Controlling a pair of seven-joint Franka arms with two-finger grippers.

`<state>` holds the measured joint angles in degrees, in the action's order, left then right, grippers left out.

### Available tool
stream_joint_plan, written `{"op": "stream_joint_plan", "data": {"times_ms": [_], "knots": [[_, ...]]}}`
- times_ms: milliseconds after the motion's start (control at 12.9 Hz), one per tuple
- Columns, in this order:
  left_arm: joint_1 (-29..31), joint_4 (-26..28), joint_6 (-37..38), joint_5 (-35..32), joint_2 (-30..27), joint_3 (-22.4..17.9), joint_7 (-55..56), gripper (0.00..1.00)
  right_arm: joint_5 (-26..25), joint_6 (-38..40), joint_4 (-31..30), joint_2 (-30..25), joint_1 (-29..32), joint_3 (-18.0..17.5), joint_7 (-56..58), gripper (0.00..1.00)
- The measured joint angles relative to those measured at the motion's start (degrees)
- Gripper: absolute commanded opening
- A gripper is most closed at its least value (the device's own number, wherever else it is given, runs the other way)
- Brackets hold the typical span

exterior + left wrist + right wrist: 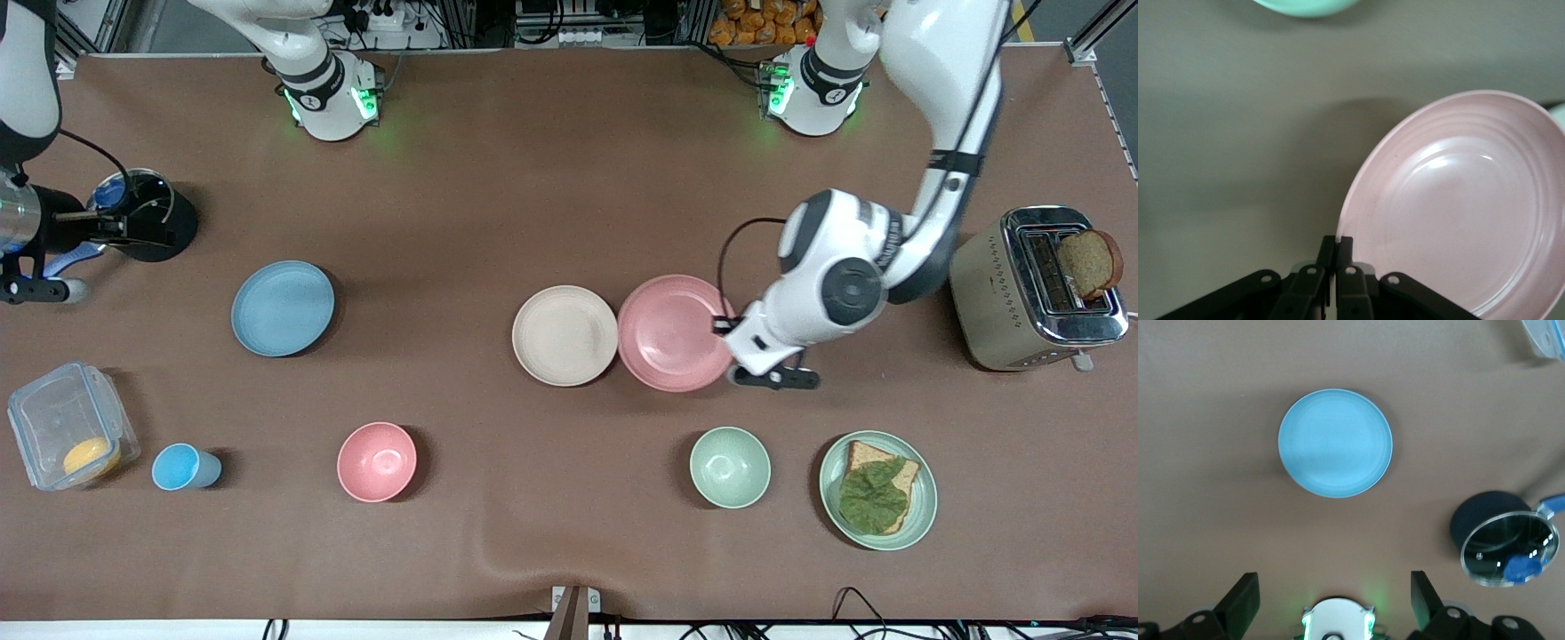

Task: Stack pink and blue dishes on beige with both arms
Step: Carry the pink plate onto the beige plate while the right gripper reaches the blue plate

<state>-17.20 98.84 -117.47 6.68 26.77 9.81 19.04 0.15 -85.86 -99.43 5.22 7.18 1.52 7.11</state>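
My right gripper grabs the blue plate by its rim (pixel 1390 443) next, to stack the blue plate with the pink and beige dishes.
The pink plate (pixel 673 332) is beside the beige plate (pixel 564 335), on the side toward the left arm's end of the table, and their rims meet. My left gripper (pixel 725 331) is shut on the pink plate's rim. In the left wrist view the pink plate (pixel 1458 207) is tilted with a shadow under it, and my left gripper (pixel 1337 245) pinches its edge. The blue plate (pixel 283 308) lies flat toward the right arm's end. My right gripper (pixel 1333 580) hangs open and empty high above the table, with the blue plate (pixel 1335 443) in its view.
A toaster (pixel 1036 289) holding bread stands at the left arm's end. Near the front camera are a green plate with bread and leaf (pixel 925 498), a green bowl (pixel 730 467), a pink bowl (pixel 376 461), a blue cup (pixel 182 467) and a clear container (pixel 69 436). A lidded black pan (pixel 147 218) sits near the right arm.
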Motion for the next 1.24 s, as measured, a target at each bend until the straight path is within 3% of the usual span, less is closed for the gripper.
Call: {"op": "stream_joint_plan", "data": {"times_ms": [464, 1238], "knots": [[-7.3, 0.0, -9.6, 0.8, 5.2, 0.1, 9.2, 0.0, 0.0, -20.9, -15.0, 4.2, 2.8, 0.2, 8.2, 1.0], [-11.1, 2.3, -21.2, 4.0, 8.0, 0.1, 10.0, 0.0, 3.5, -32.5, -15.9, 20.1, 7.8, 0.3, 18.0, 1.0]]}}
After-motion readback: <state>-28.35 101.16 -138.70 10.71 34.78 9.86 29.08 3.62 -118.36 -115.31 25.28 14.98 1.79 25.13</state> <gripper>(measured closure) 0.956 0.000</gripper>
